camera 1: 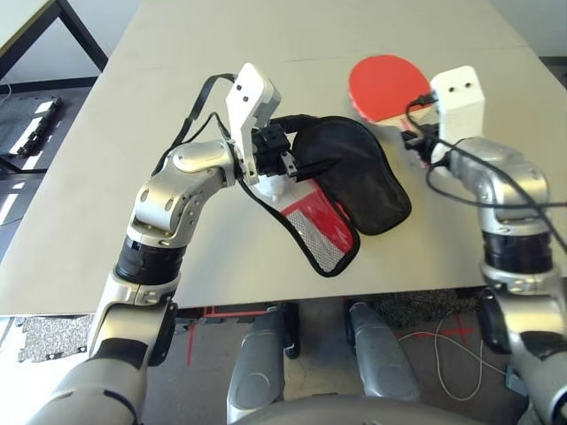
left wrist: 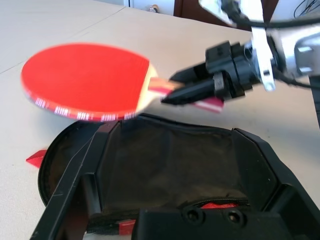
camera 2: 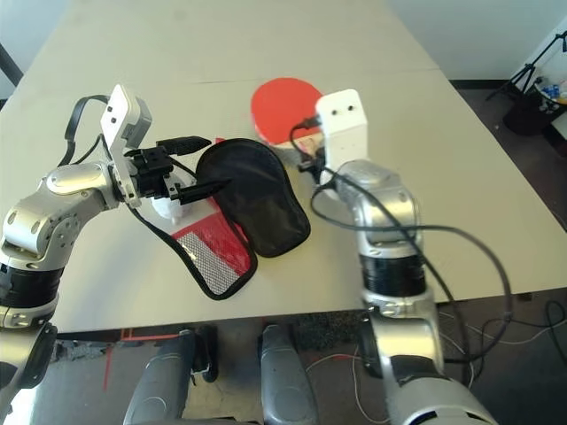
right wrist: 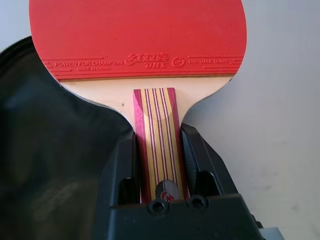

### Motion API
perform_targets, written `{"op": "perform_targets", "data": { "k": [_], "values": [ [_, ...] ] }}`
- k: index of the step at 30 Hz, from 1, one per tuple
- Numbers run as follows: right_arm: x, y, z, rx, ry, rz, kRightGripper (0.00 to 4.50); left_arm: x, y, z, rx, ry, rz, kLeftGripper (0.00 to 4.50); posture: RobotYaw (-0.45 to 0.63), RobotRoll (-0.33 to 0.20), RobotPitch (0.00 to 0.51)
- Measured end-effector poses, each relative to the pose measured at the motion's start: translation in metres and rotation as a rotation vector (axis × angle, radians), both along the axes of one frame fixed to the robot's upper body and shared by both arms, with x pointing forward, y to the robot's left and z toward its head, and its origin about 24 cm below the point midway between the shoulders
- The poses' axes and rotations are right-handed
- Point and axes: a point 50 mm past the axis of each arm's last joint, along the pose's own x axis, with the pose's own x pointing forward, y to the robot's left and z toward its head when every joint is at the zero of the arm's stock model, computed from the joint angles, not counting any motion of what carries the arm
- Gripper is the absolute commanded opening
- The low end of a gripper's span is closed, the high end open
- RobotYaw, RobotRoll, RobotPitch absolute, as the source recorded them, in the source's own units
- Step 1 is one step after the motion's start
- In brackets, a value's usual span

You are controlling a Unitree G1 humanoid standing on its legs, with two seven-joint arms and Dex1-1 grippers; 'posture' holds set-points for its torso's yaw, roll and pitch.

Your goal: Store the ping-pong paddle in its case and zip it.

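Note:
My right gripper needs to move the paddle over the case's lining before letting go, because the paddle's red side still hangs beyond the black lining of the case (camera 1: 363, 181).
The ping-pong paddle (camera 1: 385, 82) has a round red face and a striped wooden handle (right wrist: 156, 130). My right gripper (camera 1: 415, 135) is shut on that handle and holds the paddle just beyond the case, its face level over the table. The case (camera 1: 363, 181) lies unzipped in the middle, with its black lining showing and its red mesh-pocket side (camera 1: 323, 226) towards me. My left gripper (camera 2: 217, 162) is open at the case's left edge. One finger touches the black flap, the other stands above it. In the left wrist view the paddle (left wrist: 85, 80) hovers beyond the case (left wrist: 170, 160).
A small white object (camera 1: 270, 186) sits under my left gripper on the case's clear window side. The beige table (camera 1: 80, 204) reaches far back and to both sides. Its front edge runs just below the case. Black cables loop off both wrists.

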Motion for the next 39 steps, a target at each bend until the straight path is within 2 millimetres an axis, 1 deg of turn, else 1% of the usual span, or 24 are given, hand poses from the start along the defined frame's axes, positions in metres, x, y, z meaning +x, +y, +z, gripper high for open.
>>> {"op": "perform_targets", "data": {
  "k": [2,5,13,20,25,31,39],
  "values": [
    [-0.005,0.011,-0.008,-0.003,0.017,0.007,1.22,0.000,0.000,0.000,0.001,0.003,0.000,4.50,-0.08,0.000,0.240],
    [-0.009,0.019,-0.018,-0.019,0.049,0.026,1.22,0.001,0.000,-0.001,0.003,0.007,-0.004,4.50,-0.08,0.000,0.241],
    [-0.015,0.022,-0.032,-0.050,0.091,0.028,1.22,0.001,0.001,-0.001,0.004,0.008,-0.003,4.50,-0.06,0.000,0.244],
    [-0.016,0.015,-0.033,-0.094,0.101,0.056,1.22,0.001,0.001,-0.001,0.006,0.007,0.000,4.50,-0.06,0.000,0.242],
    [-0.021,0.017,-0.035,-0.094,0.107,0.099,1.22,0.001,0.001,-0.001,0.006,0.007,0.001,4.50,-0.06,0.000,0.241],
    [-0.029,0.025,-0.036,-0.084,0.116,0.160,1.22,0.001,0.001,-0.002,0.007,0.007,0.000,4.50,-0.06,0.000,0.241],
    [-0.031,0.026,-0.039,-0.077,0.141,0.161,1.22,0.001,0.000,-0.002,0.008,0.007,0.000,4.50,-0.05,0.000,0.241]
  ]
}}
